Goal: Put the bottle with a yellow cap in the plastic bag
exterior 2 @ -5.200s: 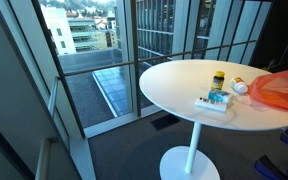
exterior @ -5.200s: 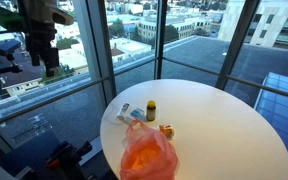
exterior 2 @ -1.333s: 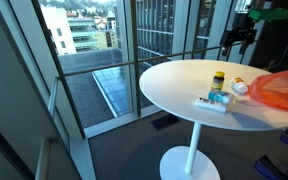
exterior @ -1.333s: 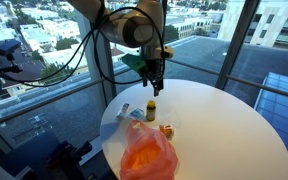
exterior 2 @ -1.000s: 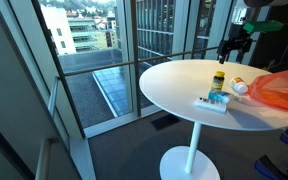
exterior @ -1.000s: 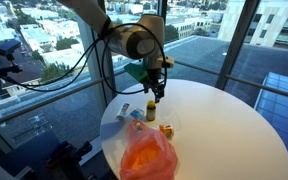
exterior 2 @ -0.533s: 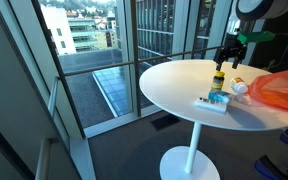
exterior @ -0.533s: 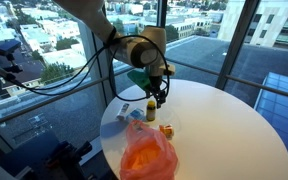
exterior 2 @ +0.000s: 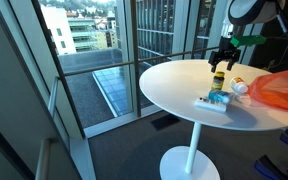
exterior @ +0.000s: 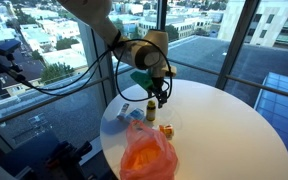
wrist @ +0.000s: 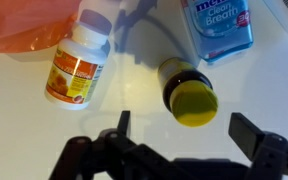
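I need to pick up the bottle by its yellow cap end with my gripper next, so the bottle's base stays free to go into the plastic bag (exterior: 147,152).
The bottle with a yellow cap (wrist: 191,95) stands upright on the white round table (exterior: 234,130), seen from above in the wrist view. It also shows in both exterior views (exterior: 151,110) (exterior 2: 218,81). My gripper (wrist: 186,128) is open and empty. It hangs just above the bottle (exterior: 161,97) (exterior 2: 222,63), with one finger on each side of the cap and not touching it. The orange plastic bag (exterior: 147,152) lies crumpled near the table's edge, close to the bottle (exterior 2: 280,90), and its edge shows in the wrist view (wrist: 24,25).
A white pill bottle with an orange label (wrist: 79,65) lies on its side between the bag and the yellow-capped bottle. A blue mint container (wrist: 216,25) and a small box (exterior: 124,110) lie close by. Glass walls and a railing surround the table.
My arm has swung in from high up and come down over the table. In the last second the open gripper has lowered to just above the yellow-capped bottle. The objects have not moved.
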Available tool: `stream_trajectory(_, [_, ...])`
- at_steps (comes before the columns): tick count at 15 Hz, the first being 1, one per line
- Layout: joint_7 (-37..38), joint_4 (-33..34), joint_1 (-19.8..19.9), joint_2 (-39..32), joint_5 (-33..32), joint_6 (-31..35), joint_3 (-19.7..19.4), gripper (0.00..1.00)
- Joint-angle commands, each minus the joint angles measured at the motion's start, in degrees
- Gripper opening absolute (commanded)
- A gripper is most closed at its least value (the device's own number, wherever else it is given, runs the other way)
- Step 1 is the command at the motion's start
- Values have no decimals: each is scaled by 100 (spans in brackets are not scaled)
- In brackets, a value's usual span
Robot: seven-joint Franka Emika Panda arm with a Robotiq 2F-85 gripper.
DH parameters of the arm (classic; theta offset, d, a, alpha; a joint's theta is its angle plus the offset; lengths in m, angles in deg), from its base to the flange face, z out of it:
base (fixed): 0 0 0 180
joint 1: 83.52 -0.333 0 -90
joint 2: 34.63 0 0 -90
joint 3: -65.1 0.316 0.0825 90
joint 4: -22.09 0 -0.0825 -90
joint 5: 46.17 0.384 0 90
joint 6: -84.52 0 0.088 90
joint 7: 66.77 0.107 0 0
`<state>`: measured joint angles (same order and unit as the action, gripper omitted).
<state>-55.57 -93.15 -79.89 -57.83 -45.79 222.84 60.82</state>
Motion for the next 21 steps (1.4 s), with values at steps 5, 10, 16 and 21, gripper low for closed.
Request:
stream_trajectory(5, [4, 327, -120, -312, 146, -180, 49, 75])
stream_trajectory(10, [99, 342, -223, -314, 72, -219, 5, 41])
stream_trajectory(16, [164, 328, -267, -7, 35, -305, -24, 19])
stream_trajectory(21, [196, 183, -298, 450, -20, -531, -25, 19])
